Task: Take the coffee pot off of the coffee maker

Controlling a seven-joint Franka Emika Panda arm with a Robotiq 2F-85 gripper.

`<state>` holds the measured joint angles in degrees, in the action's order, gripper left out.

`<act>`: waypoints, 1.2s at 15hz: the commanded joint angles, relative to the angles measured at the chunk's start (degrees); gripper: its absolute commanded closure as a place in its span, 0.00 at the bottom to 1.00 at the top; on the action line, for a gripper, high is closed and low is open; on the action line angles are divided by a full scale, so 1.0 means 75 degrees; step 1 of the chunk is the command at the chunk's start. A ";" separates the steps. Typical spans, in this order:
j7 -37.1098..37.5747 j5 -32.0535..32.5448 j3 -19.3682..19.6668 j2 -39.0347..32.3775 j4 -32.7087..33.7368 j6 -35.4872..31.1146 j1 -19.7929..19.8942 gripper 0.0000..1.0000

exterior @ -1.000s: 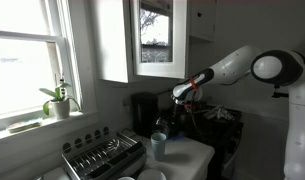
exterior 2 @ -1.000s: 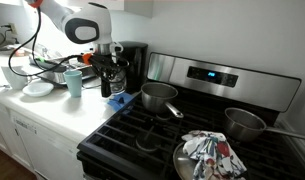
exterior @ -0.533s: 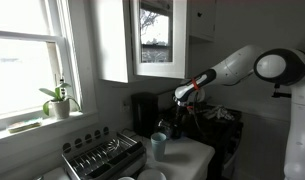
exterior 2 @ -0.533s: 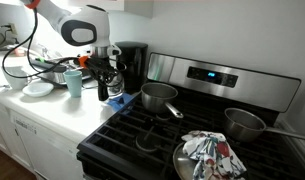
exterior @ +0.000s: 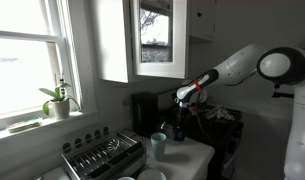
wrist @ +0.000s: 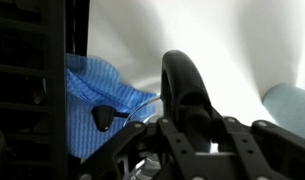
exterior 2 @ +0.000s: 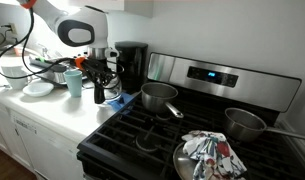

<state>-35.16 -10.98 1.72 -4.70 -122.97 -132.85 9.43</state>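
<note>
My gripper should release the coffee pot only after I move it about 9 cm across, to the spot between the blue cloth and the mug, and lower it about 1 cm onto the white counter, because the coffee pot's bottom is still above the counter.
The black coffee maker (exterior 2: 130,64) stands on the white counter beside the stove; it also shows in an exterior view (exterior: 144,108). My gripper (exterior 2: 99,77) is shut on the dark handle (wrist: 182,88) of the coffee pot (exterior 2: 100,93). It holds the pot clear of the maker, over the counter between the maker and the pale blue-green cup (exterior 2: 73,83). The pot's glass body is mostly hidden by the fingers in the wrist view. In an exterior view my gripper (exterior: 178,120) hangs in front of the maker.
A blue cloth (exterior 2: 115,98) lies on the counter by the maker, and shows in the wrist view (wrist: 97,95). A metal dish rack (exterior: 102,155) and the cup (exterior: 158,145) stand near the window. Pots (exterior 2: 159,97) sit on the stove (exterior 2: 142,135); a white plate (exterior 2: 36,88) lies further left.
My gripper has carried the coffee pot away from the coffee maker, towards the cup, in small steps. Nothing else has moved.
</note>
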 commanded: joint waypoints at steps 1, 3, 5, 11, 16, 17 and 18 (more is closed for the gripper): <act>0.0215 0.0167 0.0130 0.0271 -0.0173 0.0193 -0.0138 0.92; 0.0245 0.0254 0.0139 0.0284 -0.0190 0.0293 -0.0147 0.92; 0.0282 0.0393 0.0154 0.0320 -0.0235 0.0386 -0.0159 0.92; 0.0468 0.0935 0.0165 0.0414 -0.0409 0.0639 -0.0213 0.92; 0.0240 0.1117 0.0147 0.0618 -0.0637 0.0907 -0.0266 0.92; 0.0242 0.1153 0.0157 0.0708 -0.0719 0.0887 -0.0275 0.92; 0.0223 0.1177 0.0165 0.0798 -0.0799 0.0884 -0.0285 0.92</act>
<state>-33.28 -3.84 2.05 -2.31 -125.93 -127.34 8.35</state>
